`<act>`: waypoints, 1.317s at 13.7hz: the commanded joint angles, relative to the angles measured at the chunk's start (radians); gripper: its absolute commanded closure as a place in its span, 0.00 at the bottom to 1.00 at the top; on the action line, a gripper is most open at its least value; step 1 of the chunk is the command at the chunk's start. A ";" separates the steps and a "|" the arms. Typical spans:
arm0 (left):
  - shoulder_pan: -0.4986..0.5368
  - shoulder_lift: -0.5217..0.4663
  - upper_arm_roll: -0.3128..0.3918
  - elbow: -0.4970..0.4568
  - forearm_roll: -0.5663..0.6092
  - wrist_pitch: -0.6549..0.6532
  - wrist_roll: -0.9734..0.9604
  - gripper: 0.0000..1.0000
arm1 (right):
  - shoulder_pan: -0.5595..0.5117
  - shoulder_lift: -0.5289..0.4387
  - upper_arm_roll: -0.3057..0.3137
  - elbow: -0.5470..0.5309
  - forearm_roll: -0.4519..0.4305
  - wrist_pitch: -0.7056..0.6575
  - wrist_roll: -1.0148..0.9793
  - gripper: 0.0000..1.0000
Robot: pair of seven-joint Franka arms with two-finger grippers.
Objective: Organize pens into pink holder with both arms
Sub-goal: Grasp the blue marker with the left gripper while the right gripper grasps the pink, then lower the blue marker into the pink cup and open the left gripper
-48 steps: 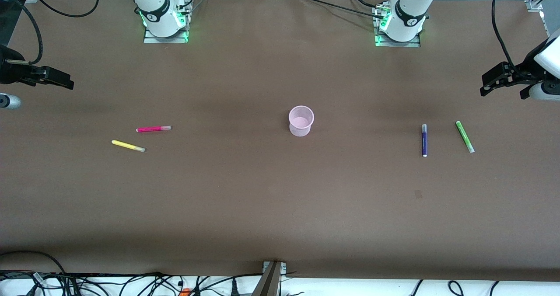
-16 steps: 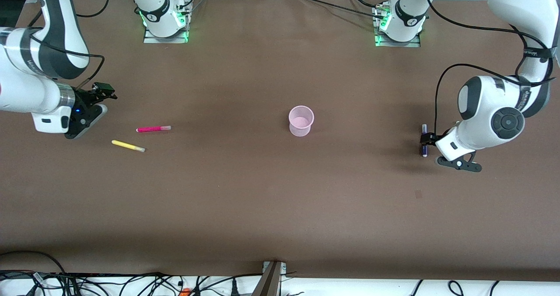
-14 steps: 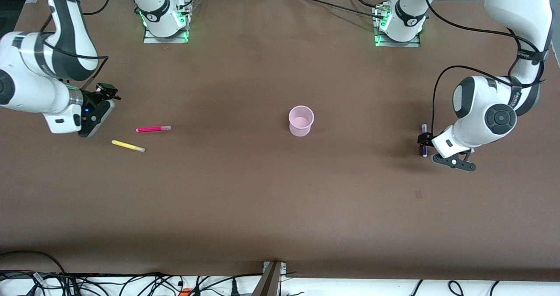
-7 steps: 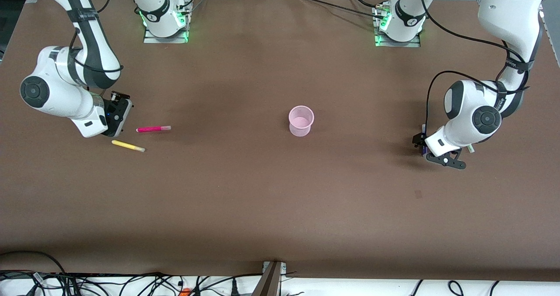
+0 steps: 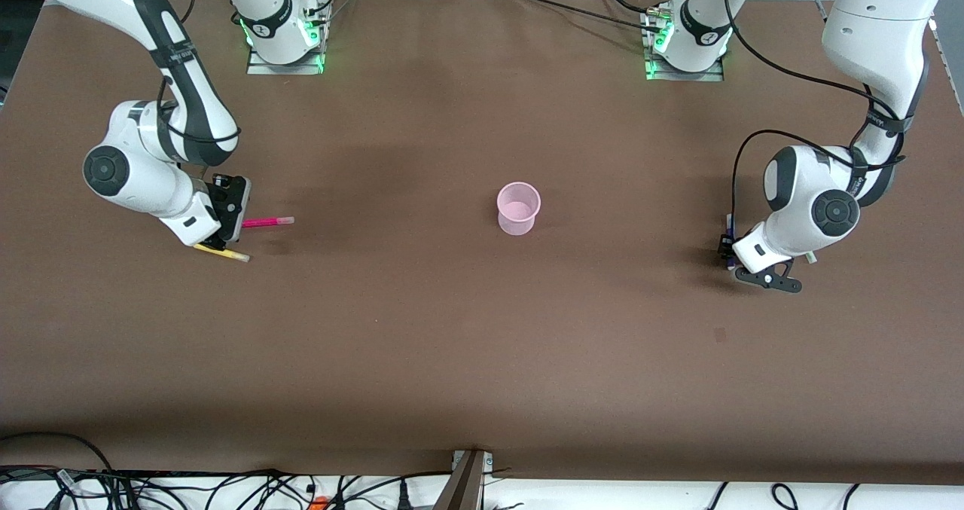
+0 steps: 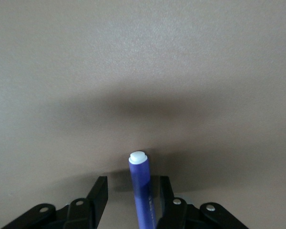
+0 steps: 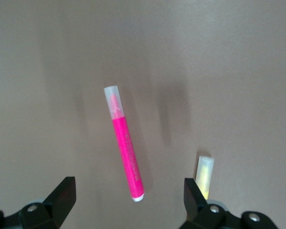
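Note:
The magenta pen's clear cap (image 7: 114,101) should stay free for the holder, so the robot's right gripper needs to grab the magenta pen's white-tipped body end (image 7: 136,186).
The pink holder (image 5: 518,209) stands upright mid-table. My left gripper (image 5: 727,248) (image 6: 132,183) is down at the table, its fingers either side of the purple pen (image 6: 140,176) with a small gap on each side; the pen lies flat. My right gripper (image 5: 230,227) (image 7: 128,186) stands wide open over the end of the magenta pen (image 5: 267,222) (image 7: 125,152). The yellow pen (image 5: 230,255) (image 7: 205,174) lies just outside one of its fingers (image 7: 193,193). Of the green pen only a tip (image 5: 809,257) shows from under the left arm.
Both arm bases (image 5: 282,39) (image 5: 685,43) stand at the table's edge farthest from the front camera. Black cables (image 5: 226,487) run along the edge nearest it. The brown table top (image 5: 482,344) stretches between holder and pens.
Both arms swung in from the table's ends and came down. The left gripper's fingers have narrowed around the purple pen. The right gripper slid toward the magenta and yellow pens.

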 commanded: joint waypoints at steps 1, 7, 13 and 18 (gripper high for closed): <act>0.004 0.000 -0.007 0.000 0.026 0.015 -0.026 0.76 | -0.008 0.006 0.006 -0.025 0.018 0.041 -0.068 0.00; -0.008 -0.066 -0.014 0.012 0.025 -0.038 -0.023 1.00 | -0.008 0.020 0.008 -0.050 0.019 0.098 -0.079 0.34; -0.008 -0.118 -0.216 0.245 -0.096 -0.310 -0.020 1.00 | -0.008 0.020 0.006 -0.091 0.019 0.157 -0.082 0.34; -0.015 -0.110 -0.417 0.311 -0.420 -0.244 -0.008 1.00 | -0.008 0.043 0.006 -0.094 0.019 0.190 -0.082 0.34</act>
